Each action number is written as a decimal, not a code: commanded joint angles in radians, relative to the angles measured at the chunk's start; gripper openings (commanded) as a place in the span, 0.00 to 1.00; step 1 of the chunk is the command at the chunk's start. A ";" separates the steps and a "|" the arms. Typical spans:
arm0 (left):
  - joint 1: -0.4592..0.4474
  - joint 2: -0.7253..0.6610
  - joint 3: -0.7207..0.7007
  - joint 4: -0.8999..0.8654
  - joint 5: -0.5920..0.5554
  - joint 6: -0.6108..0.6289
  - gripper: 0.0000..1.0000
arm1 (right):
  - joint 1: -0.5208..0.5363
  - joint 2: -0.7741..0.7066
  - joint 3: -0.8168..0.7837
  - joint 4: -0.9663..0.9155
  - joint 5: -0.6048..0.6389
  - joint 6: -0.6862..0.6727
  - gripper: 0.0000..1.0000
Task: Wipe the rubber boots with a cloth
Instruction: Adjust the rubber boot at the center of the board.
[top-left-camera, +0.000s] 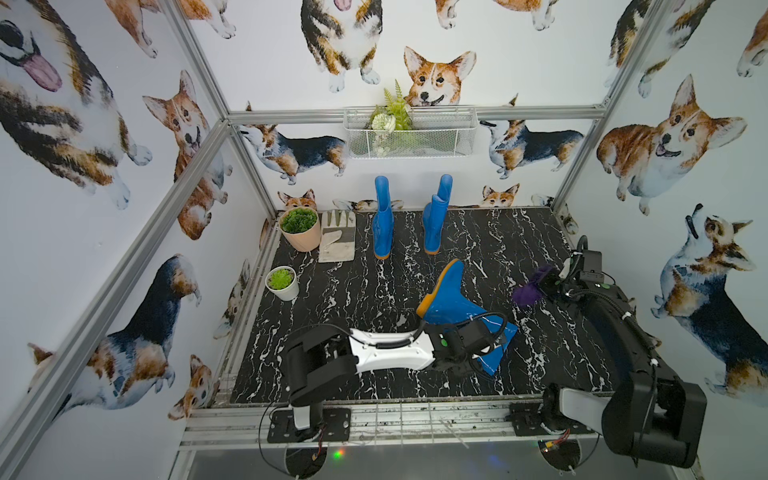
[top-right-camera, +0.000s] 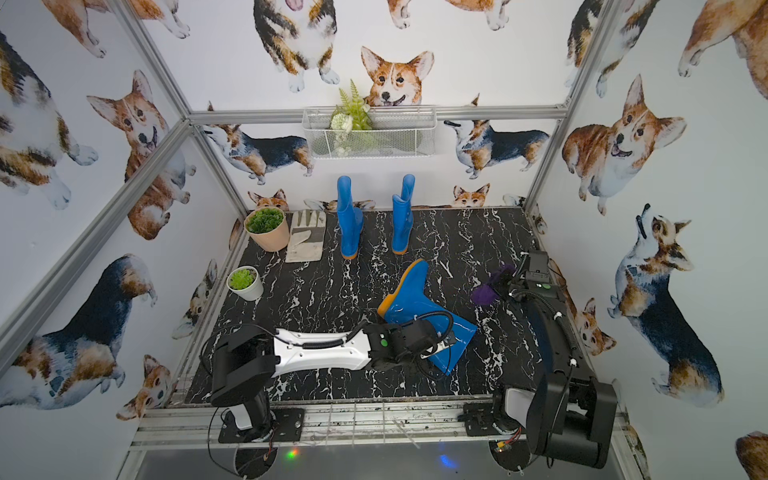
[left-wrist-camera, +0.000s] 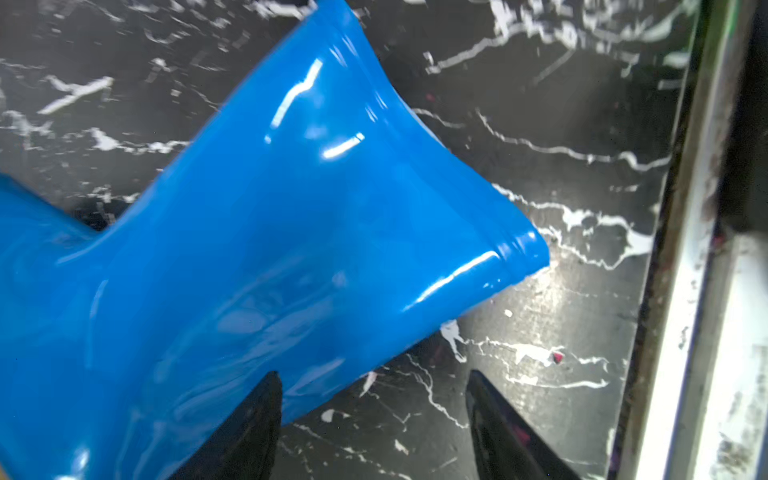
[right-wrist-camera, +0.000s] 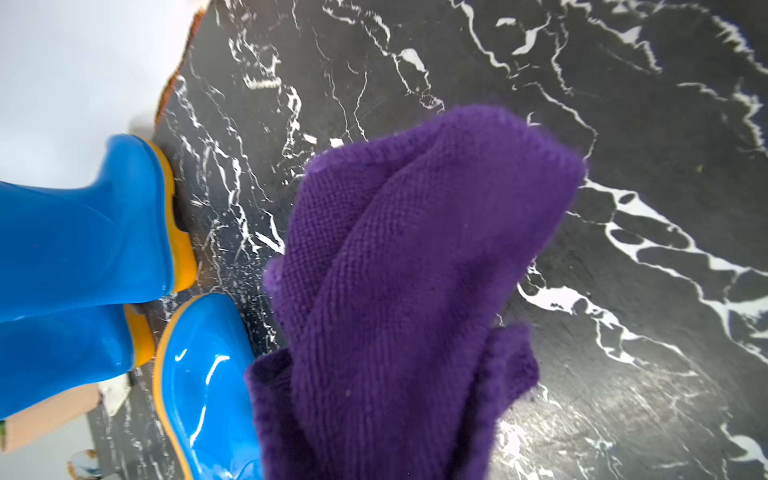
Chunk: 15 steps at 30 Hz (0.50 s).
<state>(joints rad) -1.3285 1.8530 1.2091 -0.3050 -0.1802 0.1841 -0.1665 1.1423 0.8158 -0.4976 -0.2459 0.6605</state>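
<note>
My left gripper should grab the lying rubber boot by the edge of its shaft, so it can turn the boot over onto its other side.
A glossy blue rubber boot (top-left-camera: 453, 305) with an orange sole lies on its side mid-floor, sole toward the back. Two more rubber boots stand upright at the back wall, side by side near the middle. My left gripper (left-wrist-camera: 374, 413) is open low over the lying boot's shaft (left-wrist-camera: 291, 232). One fingertip (left-wrist-camera: 262, 415) overlaps the shaft's edge, with bare floor in the gap. My right gripper (top-left-camera: 545, 284) is shut on the purple cloth (right-wrist-camera: 399, 270), held off the floor to the boot's right. The cloth hides its fingers.
A pale work glove (top-left-camera: 337, 237), a peach plant pot (top-left-camera: 299, 230) and a small white pot (top-left-camera: 282, 283) sit at the back left. A wire basket (top-left-camera: 436, 137) hangs on the back wall. The metal frame rail (left-wrist-camera: 706, 249) runs close to my left gripper.
</note>
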 joint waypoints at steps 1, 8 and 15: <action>-0.039 0.050 0.050 -0.098 -0.037 0.108 0.73 | -0.007 -0.014 -0.022 0.047 -0.027 0.024 0.00; -0.075 0.183 0.181 -0.138 -0.065 0.177 0.73 | -0.008 -0.050 -0.049 0.051 -0.059 0.031 0.00; -0.075 0.324 0.331 -0.133 -0.226 0.210 0.68 | -0.008 -0.083 -0.079 0.044 -0.076 0.045 0.00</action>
<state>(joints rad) -1.4101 2.1288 1.5066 -0.3843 -0.3073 0.3477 -0.1764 1.0702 0.7486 -0.4702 -0.2993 0.6823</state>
